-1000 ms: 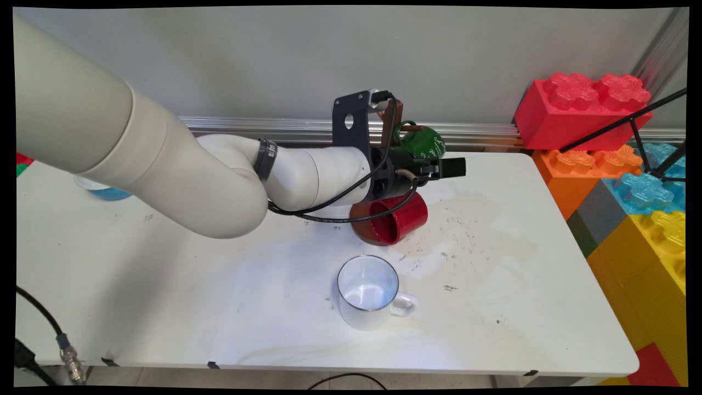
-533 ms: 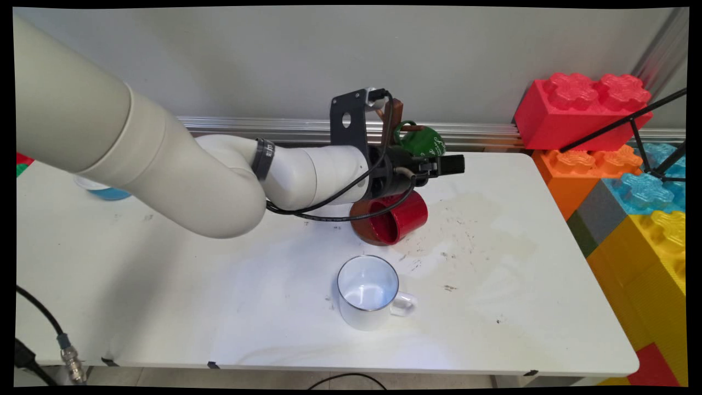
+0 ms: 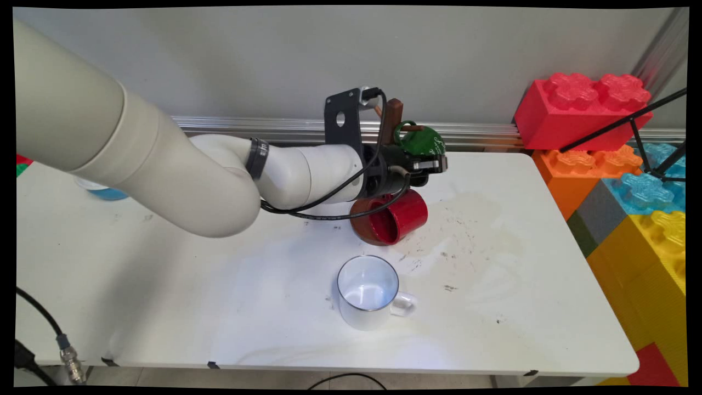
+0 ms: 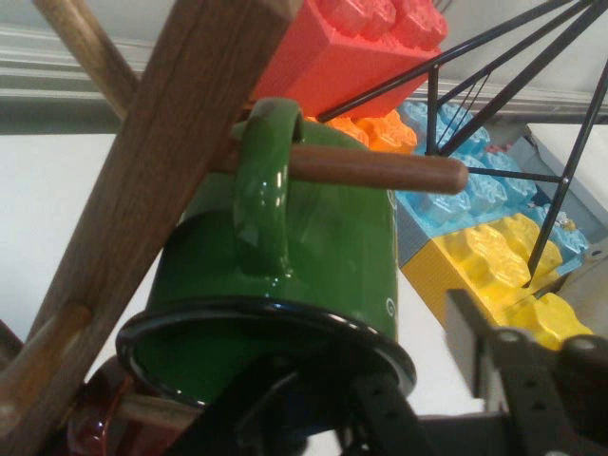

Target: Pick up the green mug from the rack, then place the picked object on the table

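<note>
My gripper takes hold of the green mug by its dark rim (image 4: 404, 359) next, to lift it off the wooden peg (image 4: 380, 168).
A green mug (image 3: 422, 141) hangs by its handle on a peg (image 4: 380, 171) of a wooden mug tree (image 3: 392, 118) at the table's back. My gripper (image 3: 441, 163) is level with it and just in front. In the hand view the green mug (image 4: 304, 256) fills the middle, mouth towards me. One finger (image 4: 494, 361) shows to the right of its rim; the other is hidden low by the mug. The gripper (image 4: 408, 399) is shut and may hold the green mug's thin rim. A red mug (image 3: 397, 216) hangs tilted from a low peg of the tree, below my wrist.
A white mug (image 3: 367, 291) stands upright near the table's front middle. Big toy bricks (image 3: 581, 104) are stacked at the right edge, with a black tripod (image 3: 630, 118) leaning across them. A blue-and-white object (image 3: 109, 193) peeks out behind the arm at far left.
The gripper has drawn back to the left by a small amount, away from the right side of the green mug. The mugs have not moved.
</note>
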You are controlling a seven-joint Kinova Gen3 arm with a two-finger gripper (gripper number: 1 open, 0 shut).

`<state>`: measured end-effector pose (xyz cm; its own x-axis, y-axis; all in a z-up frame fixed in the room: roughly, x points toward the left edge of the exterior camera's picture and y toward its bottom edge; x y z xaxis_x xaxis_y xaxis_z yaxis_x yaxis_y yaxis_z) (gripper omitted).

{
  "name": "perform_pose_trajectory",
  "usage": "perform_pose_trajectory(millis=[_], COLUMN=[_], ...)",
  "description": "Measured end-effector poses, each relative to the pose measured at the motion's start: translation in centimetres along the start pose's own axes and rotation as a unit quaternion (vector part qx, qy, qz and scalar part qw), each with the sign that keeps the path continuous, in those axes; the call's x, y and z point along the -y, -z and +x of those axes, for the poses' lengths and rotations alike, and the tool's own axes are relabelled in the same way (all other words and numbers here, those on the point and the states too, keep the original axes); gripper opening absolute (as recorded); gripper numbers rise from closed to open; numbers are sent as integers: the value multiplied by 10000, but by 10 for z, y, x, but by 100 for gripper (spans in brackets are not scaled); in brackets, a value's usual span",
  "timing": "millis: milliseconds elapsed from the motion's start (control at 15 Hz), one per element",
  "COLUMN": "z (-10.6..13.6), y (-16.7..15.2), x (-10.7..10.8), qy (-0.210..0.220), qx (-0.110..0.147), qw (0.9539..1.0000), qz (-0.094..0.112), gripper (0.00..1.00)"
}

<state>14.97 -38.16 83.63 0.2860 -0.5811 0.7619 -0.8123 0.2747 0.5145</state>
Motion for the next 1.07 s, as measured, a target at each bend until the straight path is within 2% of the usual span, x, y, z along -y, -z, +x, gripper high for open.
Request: perform_pose_trajectory(millis=[667, 1067], z=[-1, 1], y=[6, 7], x=[7, 5], qy=[73, 69], qx=[24, 4], qw=[10000, 10000], qz=[56, 7], gripper=[0, 0])
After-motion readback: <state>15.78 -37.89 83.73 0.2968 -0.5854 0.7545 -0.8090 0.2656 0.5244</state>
